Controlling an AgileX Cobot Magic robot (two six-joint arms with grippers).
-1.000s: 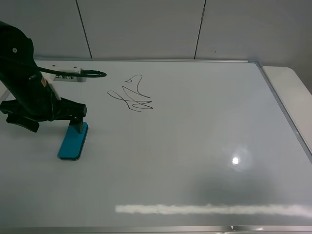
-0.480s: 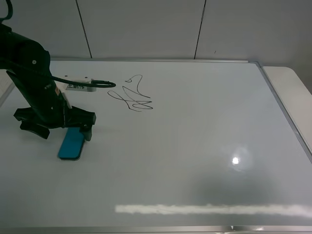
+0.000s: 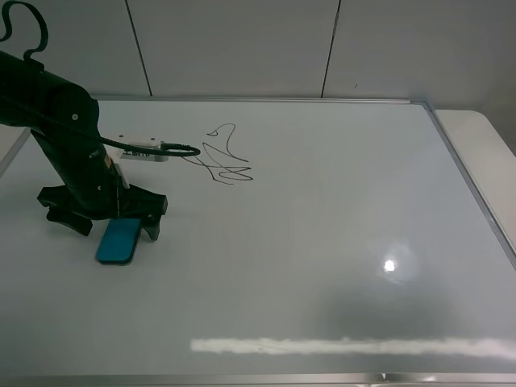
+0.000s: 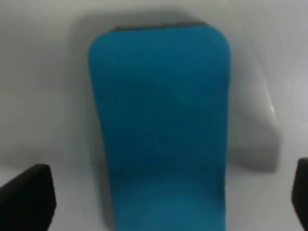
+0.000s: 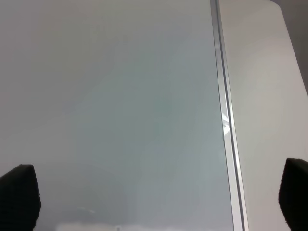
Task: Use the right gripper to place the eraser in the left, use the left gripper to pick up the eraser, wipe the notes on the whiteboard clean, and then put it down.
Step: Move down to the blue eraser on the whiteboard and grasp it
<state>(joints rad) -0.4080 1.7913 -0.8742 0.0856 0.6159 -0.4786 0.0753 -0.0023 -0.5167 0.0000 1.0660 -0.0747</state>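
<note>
The left gripper should close on the eraser now: its fingers reach close to the whiteboard, so they would hold the eraser.
The teal-blue eraser [image 3: 119,241] lies flat on the whiteboard [image 3: 339,210] at the left. My left gripper [image 3: 110,224] is open and hangs over the eraser's far end, one finger on each side of it. In the left wrist view the eraser [image 4: 161,125] fills the middle, between the fingertips of the open left gripper [image 4: 163,197]. The notes [image 3: 222,157], a black looping scribble, are behind and to the right of the eraser. My right gripper [image 5: 157,192] is open and empty over bare board [image 5: 120,96]; it does not show in the exterior high view.
The board's silver frame [image 5: 224,120] runs along its right side, with a white table top [image 3: 484,137] beyond it. A white labelled box [image 3: 145,151] with a looping black cable sits on the left arm. A grey panelled wall stands behind.
The left arm has swung to the right and come lower, so its open fingers now straddle the eraser. The eraser has not moved.
</note>
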